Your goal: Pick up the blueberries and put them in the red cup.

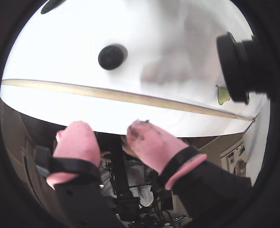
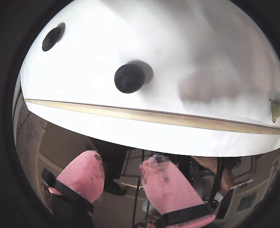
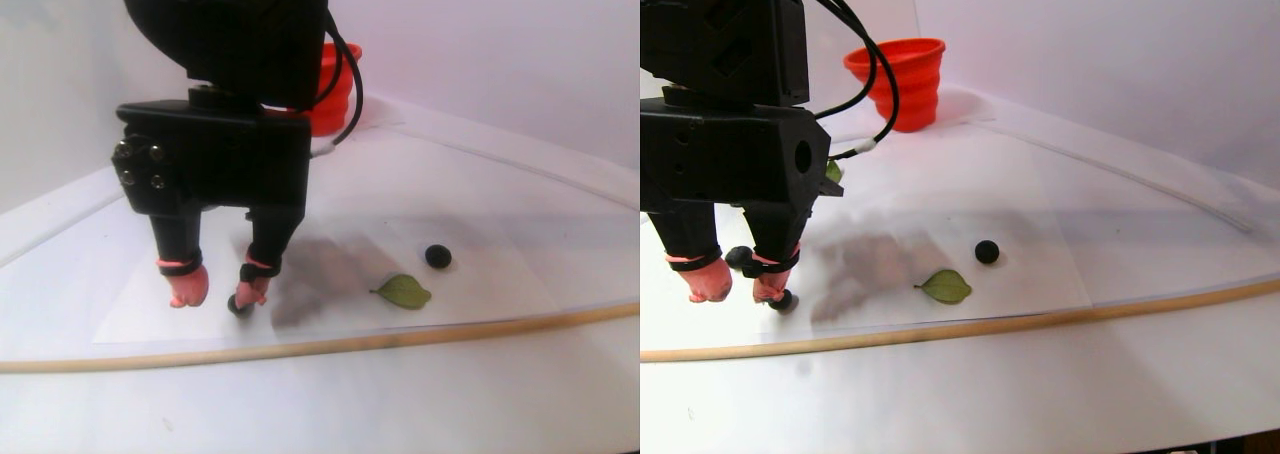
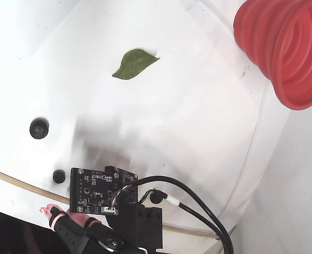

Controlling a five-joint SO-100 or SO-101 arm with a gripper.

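Observation:
My gripper grabs the small black blueberry by its round sides next, to put it in the red cup.
My gripper (image 3: 218,292) is open and empty, its pink fingertips pointing down just above the white table near the front edge. A small blueberry (image 3: 238,306) lies by the right fingertip. A larger blueberry (image 3: 437,256) lies further right. In both wrist views the gripper (image 1: 109,130) (image 2: 123,159) hangs past the table edge, with one blueberry (image 1: 112,56) (image 2: 129,78) ahead of it and another (image 2: 51,39) further left. The fixed view shows two blueberries (image 4: 39,128) (image 4: 58,176) at the left. The red cup (image 3: 335,94) (image 4: 288,47) stands at the far back, partly hidden by the arm.
A green leaf (image 3: 403,292) (image 4: 135,62) lies on the white sheet between the berries and the cup. A wooden strip (image 3: 420,336) marks the table's front edge. A second small leaf (image 2: 276,110) shows at the right. Black cables (image 4: 198,201) trail from the arm.

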